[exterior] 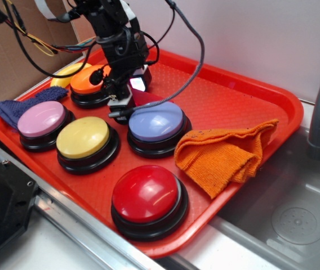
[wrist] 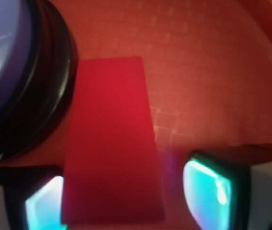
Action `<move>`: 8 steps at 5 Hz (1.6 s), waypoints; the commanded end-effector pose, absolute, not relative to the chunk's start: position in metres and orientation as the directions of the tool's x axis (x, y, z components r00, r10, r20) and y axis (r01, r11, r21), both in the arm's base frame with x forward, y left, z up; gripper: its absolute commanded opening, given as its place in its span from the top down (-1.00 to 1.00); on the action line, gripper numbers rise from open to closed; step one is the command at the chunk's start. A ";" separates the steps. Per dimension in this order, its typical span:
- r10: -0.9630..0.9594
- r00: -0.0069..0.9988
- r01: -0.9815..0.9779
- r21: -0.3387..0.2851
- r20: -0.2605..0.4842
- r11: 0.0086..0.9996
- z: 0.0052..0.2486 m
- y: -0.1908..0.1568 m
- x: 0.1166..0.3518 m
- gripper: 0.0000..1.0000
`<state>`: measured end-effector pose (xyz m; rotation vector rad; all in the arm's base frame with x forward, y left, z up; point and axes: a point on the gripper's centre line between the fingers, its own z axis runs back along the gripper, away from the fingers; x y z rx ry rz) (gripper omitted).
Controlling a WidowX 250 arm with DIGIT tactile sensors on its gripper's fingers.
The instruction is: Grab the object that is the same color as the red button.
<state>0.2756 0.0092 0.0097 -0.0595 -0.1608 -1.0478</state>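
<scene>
The gripper's fingers sit low on either side of the dark-red wedge block [wrist: 112,143] in the wrist view, so it is now time to close on it.
The dark-red wedge block [wrist: 112,143] lies flat on the red tray [wrist: 208,72], right beside the lavender button's black base [wrist: 50,96]. My gripper [wrist: 126,203] is down over it, one pad on each side. The left pad [wrist: 42,208] sits at the block's edge; the right pad [wrist: 205,194] stands a small gap away, so the jaws are open. In the exterior view my gripper [exterior: 127,97] is low between the orange button and the lavender button, with part of the block [exterior: 144,99] showing. The red button [exterior: 147,194] sits at the tray's front.
On the tray [exterior: 233,95] stand an orange button [exterior: 89,81], a lavender button [exterior: 155,124], a yellow button [exterior: 84,138] and a pink button [exterior: 41,121]. An orange cloth [exterior: 225,154] lies at the right, a blue cloth [exterior: 16,107] at the left. A sink [exterior: 295,219] lies beyond.
</scene>
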 end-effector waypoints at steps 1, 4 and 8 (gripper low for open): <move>-0.856 0.480 0.864 0.068 0.193 0.499 0.018 0.000 0.295 -0.90; -0.863 0.475 0.865 0.086 0.173 0.494 0.020 0.000 0.295 1.00; -0.408 0.908 0.406 0.037 0.101 0.913 0.112 -0.001 0.293 1.00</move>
